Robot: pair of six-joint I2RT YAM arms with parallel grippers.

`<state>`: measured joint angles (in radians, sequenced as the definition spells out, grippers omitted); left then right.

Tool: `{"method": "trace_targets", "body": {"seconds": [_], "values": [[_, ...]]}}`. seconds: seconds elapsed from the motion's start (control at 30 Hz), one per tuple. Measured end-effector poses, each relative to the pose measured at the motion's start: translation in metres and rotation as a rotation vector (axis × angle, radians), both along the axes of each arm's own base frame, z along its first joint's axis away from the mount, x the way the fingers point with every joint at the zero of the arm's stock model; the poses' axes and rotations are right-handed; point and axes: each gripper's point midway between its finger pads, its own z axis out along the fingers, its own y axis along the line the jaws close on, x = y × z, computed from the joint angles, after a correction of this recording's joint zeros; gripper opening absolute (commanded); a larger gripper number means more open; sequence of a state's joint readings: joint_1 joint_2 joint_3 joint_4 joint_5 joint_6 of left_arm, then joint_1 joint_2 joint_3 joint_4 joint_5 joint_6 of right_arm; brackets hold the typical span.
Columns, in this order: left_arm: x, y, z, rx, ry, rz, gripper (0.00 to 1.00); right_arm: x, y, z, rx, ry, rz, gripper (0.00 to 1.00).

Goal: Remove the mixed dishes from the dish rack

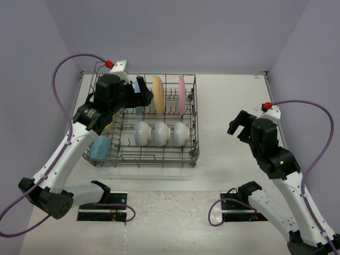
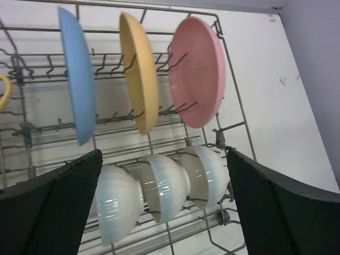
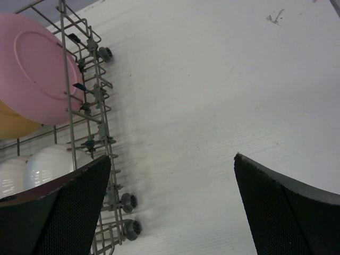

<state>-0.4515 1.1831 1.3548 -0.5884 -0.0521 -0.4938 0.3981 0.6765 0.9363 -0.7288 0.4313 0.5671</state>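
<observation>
The pink plate's near rim point(image 1: 181, 110) point(image 2: 210, 112) should be pinched by my left gripper next. The rest of the plate stays free to be handed over to my right gripper.
The grey wire dish rack point(image 1: 154, 163) stands on the table's left half. Blue point(image 1: 139, 102), orange point(image 1: 158, 94) and pink point(image 1: 181, 95) plates stand upright in its back row. Three white bowls point(image 1: 162, 133) lie on their sides in front. A light-blue mug point(image 1: 100, 147) sits at the rack's near left, and a yellow mug point(image 1: 108, 127) is mostly hidden by my left arm. My left gripper point(image 1: 142, 95) is open and empty above the rack; its view shows the plates point(image 2: 141, 74) and bowls point(image 2: 164, 183). My right gripper point(image 1: 237, 125) is open and empty, right of the rack point(image 3: 66, 79).
White table with lilac walls close behind and at both sides. Bare tabletop point(image 3: 212, 79) lies right of the rack. Two black base plates point(image 1: 103, 212) sit at the near edge. The yellow mug's handle point(image 2: 4, 90) shows at the left wrist view's edge.
</observation>
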Motion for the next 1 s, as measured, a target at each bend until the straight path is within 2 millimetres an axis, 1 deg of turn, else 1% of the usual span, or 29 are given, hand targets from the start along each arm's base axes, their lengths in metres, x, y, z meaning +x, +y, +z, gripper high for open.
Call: {"method": "trace_targets", "body": {"seconds": [0.2, 0.33, 0.5, 0.53, 0.63, 0.67, 0.73, 0.87, 1.0], "values": [[0.037, -0.069, 0.010, 0.008, -0.022, -0.135, 1.00, 0.007, -0.001, -0.015, -0.023, 0.052, -0.028, 0.99], [0.055, -0.103, -0.002, 0.029, -0.005, -0.191, 1.00, 0.007, -0.002, -0.024, -0.032, 0.071, -0.035, 0.99], [0.079, -0.136, -0.020, 0.049, 0.018, -0.232, 1.00, 0.008, -0.004, -0.027, -0.034, 0.081, -0.043, 0.99], [0.085, -0.142, -0.026, 0.053, 0.026, -0.235, 0.99, 0.008, -0.003, -0.028, -0.033, 0.086, -0.044, 0.99], [0.099, -0.153, -0.046, 0.069, 0.055, -0.237, 0.92, 0.010, -0.001, -0.032, -0.032, 0.100, -0.041, 0.99], [0.104, -0.154, -0.054, 0.079, 0.066, -0.229, 0.87, 0.010, -0.001, -0.033, -0.032, 0.105, -0.040, 0.99], [0.113, -0.156, -0.070, 0.102, 0.086, -0.207, 0.80, 0.011, 0.000, -0.035, -0.029, 0.115, -0.040, 0.99], [0.124, -0.160, -0.090, 0.124, 0.112, -0.189, 0.71, 0.012, 0.002, -0.037, -0.024, 0.123, -0.037, 0.99], [0.129, -0.166, -0.101, 0.113, 0.133, -0.193, 0.59, 0.012, 0.004, -0.040, -0.018, 0.137, -0.031, 0.99]]}}
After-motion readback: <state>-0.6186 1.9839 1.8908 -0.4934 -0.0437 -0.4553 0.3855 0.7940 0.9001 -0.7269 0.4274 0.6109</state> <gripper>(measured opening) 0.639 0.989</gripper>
